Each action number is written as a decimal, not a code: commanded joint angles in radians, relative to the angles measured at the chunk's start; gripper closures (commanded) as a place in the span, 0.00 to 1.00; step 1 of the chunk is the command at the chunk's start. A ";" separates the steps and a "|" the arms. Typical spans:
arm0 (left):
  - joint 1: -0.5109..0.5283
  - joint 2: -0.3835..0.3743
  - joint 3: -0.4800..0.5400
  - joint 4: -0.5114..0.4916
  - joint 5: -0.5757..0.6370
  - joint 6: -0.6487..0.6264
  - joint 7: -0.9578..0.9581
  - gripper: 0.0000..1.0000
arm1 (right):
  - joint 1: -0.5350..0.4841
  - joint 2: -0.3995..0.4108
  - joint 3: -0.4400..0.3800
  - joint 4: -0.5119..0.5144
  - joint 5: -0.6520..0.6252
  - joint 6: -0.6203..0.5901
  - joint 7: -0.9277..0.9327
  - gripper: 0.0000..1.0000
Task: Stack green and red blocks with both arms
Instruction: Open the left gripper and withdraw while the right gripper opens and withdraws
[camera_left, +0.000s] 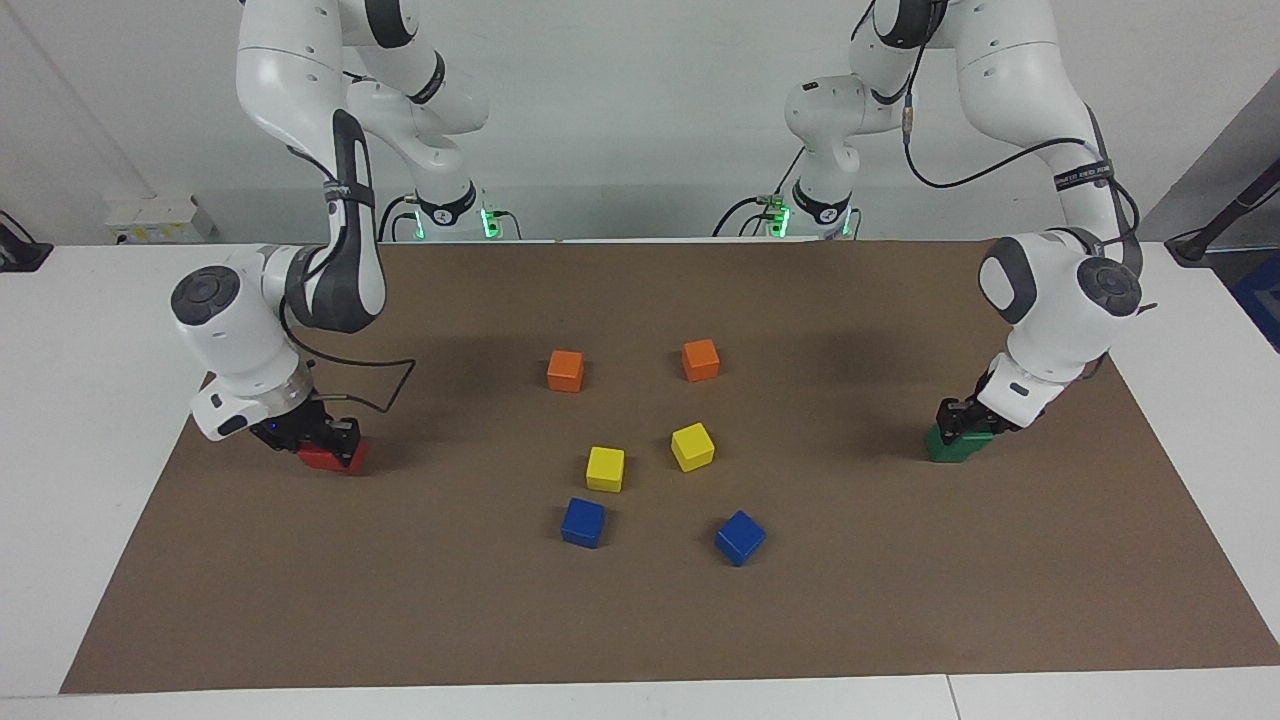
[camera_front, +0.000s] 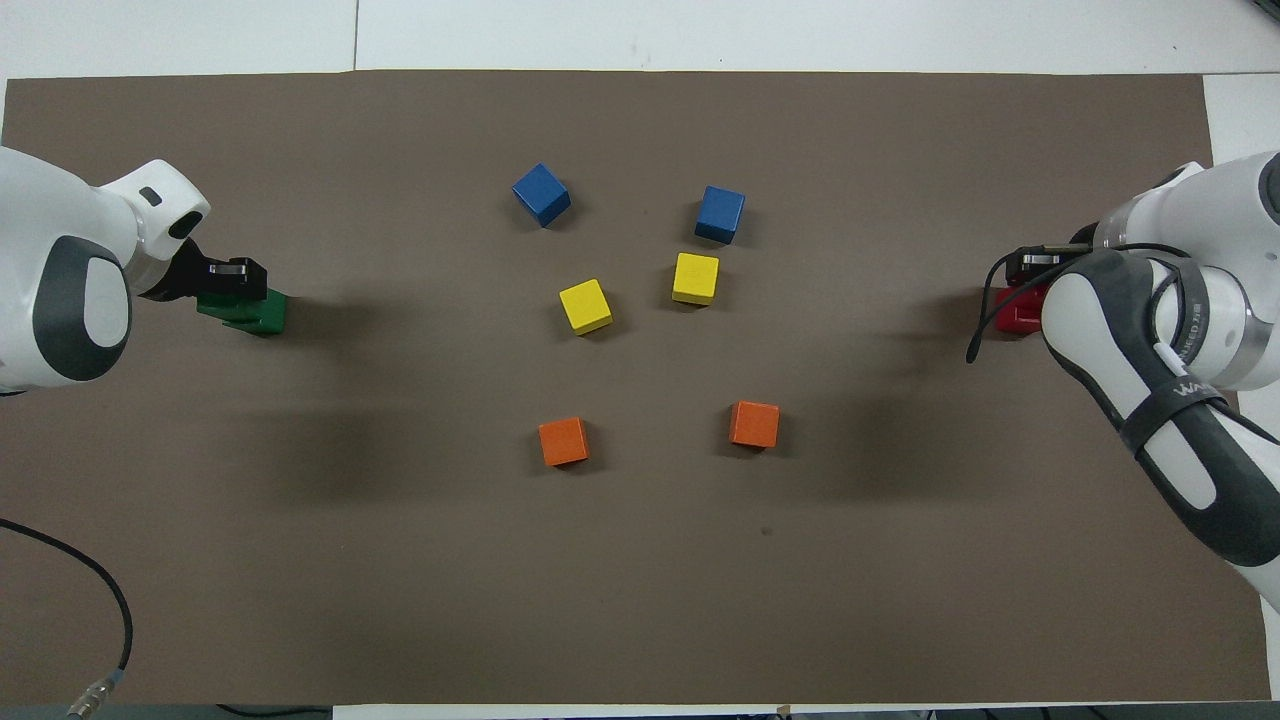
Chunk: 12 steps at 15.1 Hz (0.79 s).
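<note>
The held red block is resting over the lower red block, so the robot's right gripper needs to open, and the held block would stand there.
My left gripper (camera_left: 962, 420) is down on a dark green block (camera_left: 953, 447) at the left arm's end of the brown mat, with its fingers on either side of the block. In the overhead view (camera_front: 232, 282) the green (camera_front: 262, 314) has a stepped outline, as of one cube on another. My right gripper (camera_left: 330, 438) is down on a bright red block (camera_left: 322, 458) at the right arm's end, fingers astride it; the overhead view shows the red (camera_front: 1016, 316) partly under the arm. A second cube of each colour does not show apart.
Mid-mat lie two orange cubes (camera_left: 565, 370) (camera_left: 700, 359) nearest the robots, two yellow cubes (camera_left: 605, 468) (camera_left: 692, 446) farther out, and two blue cubes (camera_left: 583, 522) (camera_left: 740, 537) farthest. The brown mat (camera_left: 640, 620) lies on a white table.
</note>
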 joint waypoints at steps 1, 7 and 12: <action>0.015 -0.025 -0.004 -0.026 -0.020 0.001 0.025 0.00 | -0.010 -0.017 0.011 -0.051 0.006 0.017 0.020 1.00; -0.002 -0.128 -0.004 0.099 -0.015 -0.232 -0.001 0.00 | -0.007 -0.016 0.011 -0.042 0.004 0.009 0.034 0.00; -0.037 -0.304 -0.017 0.114 -0.007 -0.395 -0.075 0.00 | -0.001 -0.030 0.010 0.086 -0.010 -0.168 0.033 0.00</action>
